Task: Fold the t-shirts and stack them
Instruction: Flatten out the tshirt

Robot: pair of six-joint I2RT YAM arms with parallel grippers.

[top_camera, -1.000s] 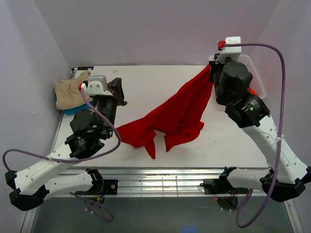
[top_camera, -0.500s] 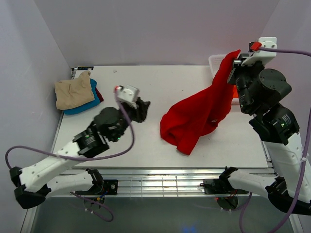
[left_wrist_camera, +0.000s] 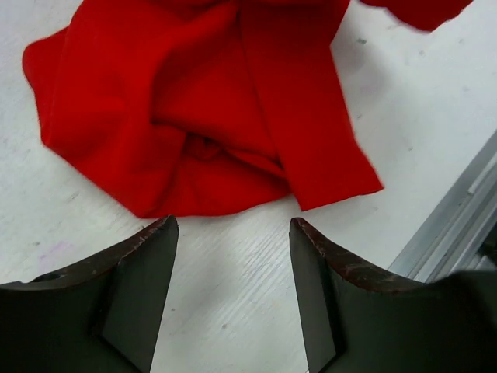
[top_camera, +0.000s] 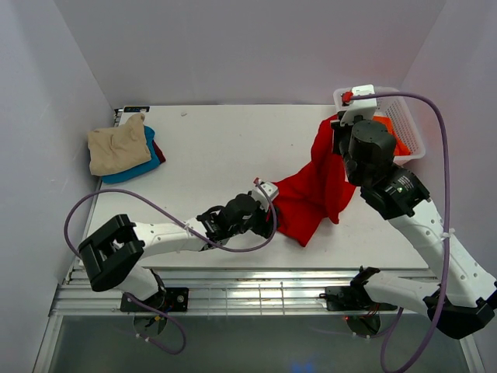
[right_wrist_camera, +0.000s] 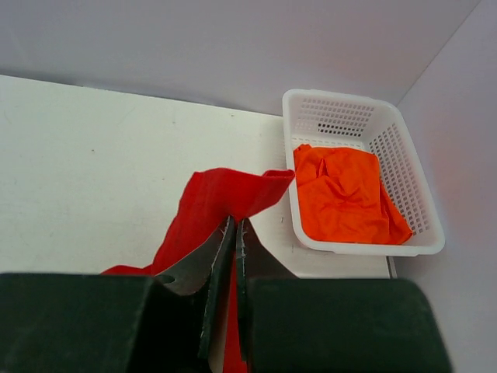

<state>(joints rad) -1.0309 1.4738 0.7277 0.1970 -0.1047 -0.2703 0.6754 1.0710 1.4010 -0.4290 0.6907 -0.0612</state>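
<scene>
I need to take hold of the red t-shirt's loose lower edge near its corner next with my left gripper, to spread the t-shirt between both grippers for folding.
A bright red t-shirt (top_camera: 314, 198) hangs from my right gripper (top_camera: 336, 127), which is shut on its upper edge (right_wrist_camera: 233, 194); its lower part lies bunched on the table (left_wrist_camera: 194, 116). My left gripper (left_wrist_camera: 231, 233) is low over the table just short of the bunched cloth, open, with bare table between its fingers (left_wrist_camera: 147, 264). In the top view the left gripper (top_camera: 270, 217) sits at the shirt's lower left edge. An orange t-shirt (right_wrist_camera: 345, 194) lies in the white basket (right_wrist_camera: 342, 101). Tan (top_camera: 116, 148), teal blue (top_camera: 144, 167) and dark red (top_camera: 158, 150) t-shirts are stacked at the far left.
The white basket (top_camera: 411, 128) stands at the table's far right corner, close behind my right arm. A metal rail (left_wrist_camera: 458, 210) runs along the table's near edge, in front of the left gripper. Purple walls close in on three sides.
The left arm reached from the stack across to the red t-shirt's lower edge and its gripper opened. The right gripper lifted the shirt, swung it right, then came back lower.
</scene>
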